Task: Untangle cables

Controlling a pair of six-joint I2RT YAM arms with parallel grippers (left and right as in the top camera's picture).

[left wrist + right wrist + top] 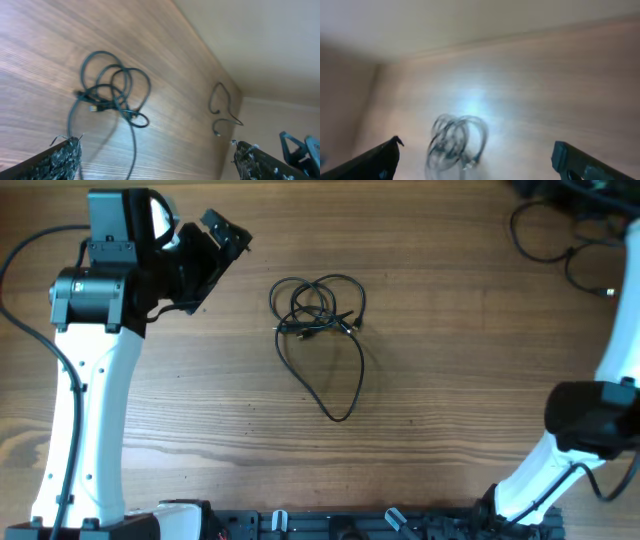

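I should next use my right gripper to grab a cord at the bundle's edge (363,299) (485,134) facing it, and leave the long trailing loop free, to untangle the cables.
The cables (318,310) are thin black cords tangled in a small bundle of loops at the table's middle, with one long loop trailing toward the front (340,412). My left gripper (220,240) hovers at the back left, apart from the bundle, open and empty. In the left wrist view the bundle (112,95) lies ahead of the open fingers (155,150). In the blurred right wrist view the bundle (457,140) lies far ahead between the wide-open, empty fingers (475,152).
Another thin black cable (560,240) lies looped at the back right corner, near the right arm's white link (625,330); it also shows in the left wrist view (222,107). The table's far edge (210,55) meets a pale wall.
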